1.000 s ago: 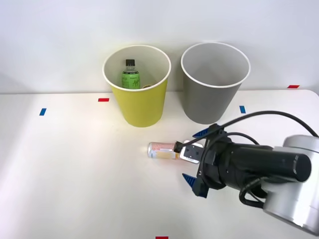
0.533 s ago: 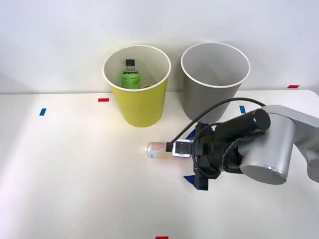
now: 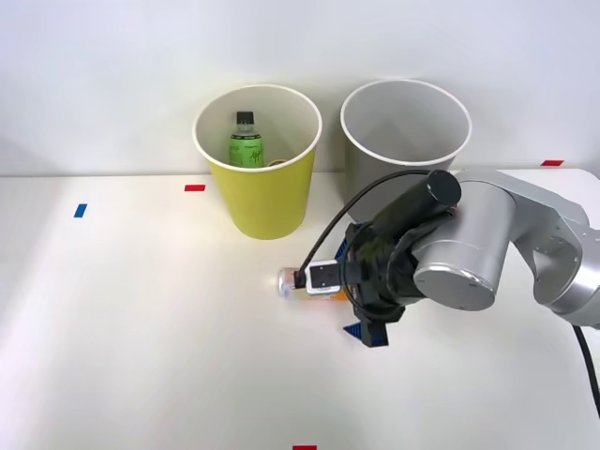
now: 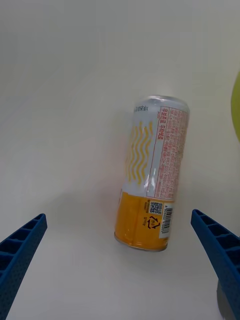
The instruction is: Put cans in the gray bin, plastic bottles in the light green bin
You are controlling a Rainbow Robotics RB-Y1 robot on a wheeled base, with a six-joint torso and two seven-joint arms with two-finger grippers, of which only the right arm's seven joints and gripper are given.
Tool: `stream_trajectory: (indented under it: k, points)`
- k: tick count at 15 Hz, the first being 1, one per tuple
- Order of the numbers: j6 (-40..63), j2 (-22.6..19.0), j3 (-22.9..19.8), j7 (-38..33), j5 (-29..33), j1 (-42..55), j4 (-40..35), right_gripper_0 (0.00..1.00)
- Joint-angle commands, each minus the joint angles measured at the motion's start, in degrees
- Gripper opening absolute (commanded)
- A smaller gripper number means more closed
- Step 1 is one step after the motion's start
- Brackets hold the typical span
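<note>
My right gripper is to grab the can (image 4: 152,180) by its wavy-marked silver body (image 4: 153,152) next, to drop the can in the gray bin.
A slim can (image 3: 292,282) lies on its side on the white table in front of the two bins. In the right wrist view the can (image 4: 152,180) shows wavy yellow marks and an orange end, and that end points at the gripper. My right gripper (image 3: 350,292) is at the can's orange end and open, one blue finger (image 4: 22,247) on each side and neither touching it. The plastic bottle (image 3: 246,142), green-labelled with a black cap, stands inside the light green bin (image 3: 264,204). The gray bin (image 3: 380,199) stands right of it, just behind my arm.
Small tape marks lie on the table: red (image 3: 194,187) and blue (image 3: 80,210) at the left, red (image 3: 304,447) at the front edge, red (image 3: 551,162) at the far right. A white wall rises behind the bins.
My right arm has swung left and turned at the wrist, bringing the open gripper up to the can's orange end. The can and bins have not moved.
</note>
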Motion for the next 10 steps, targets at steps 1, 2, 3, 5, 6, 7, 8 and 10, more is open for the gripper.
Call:
stream_trajectory:
  k: [1, 2, 3, 5, 6, 7, 8, 10]
  points:
    - [4.56, 4.58, 0.02, 1.0, 2.22, -1.35, 1.32, 1.0]
    - [6.06, 6.52, 0.02, 1.18, 2.39, -2.32, 3.35, 1.0]
    - [7.02, 8.98, 0.02, 1.53, 2.92, -3.28, 6.07, 1.0]
    - [7.02, 12.4, -0.07, 2.23, 4.94, -3.72, 9.94, 1.0]
    - [7.02, 14.16, -0.07, 2.5, 6.26, -4.07, 12.05, 1.0]
    - [7.02, 15.3, 0.02, 2.76, 6.53, -4.51, 13.89, 1.0]
    - [7.02, 16.36, -0.07, 3.11, 6.53, -5.04, 15.65, 1.0]
    - [7.11, 18.38, 0.02, 3.9, 7.84, -6.01, 18.81, 1.0]
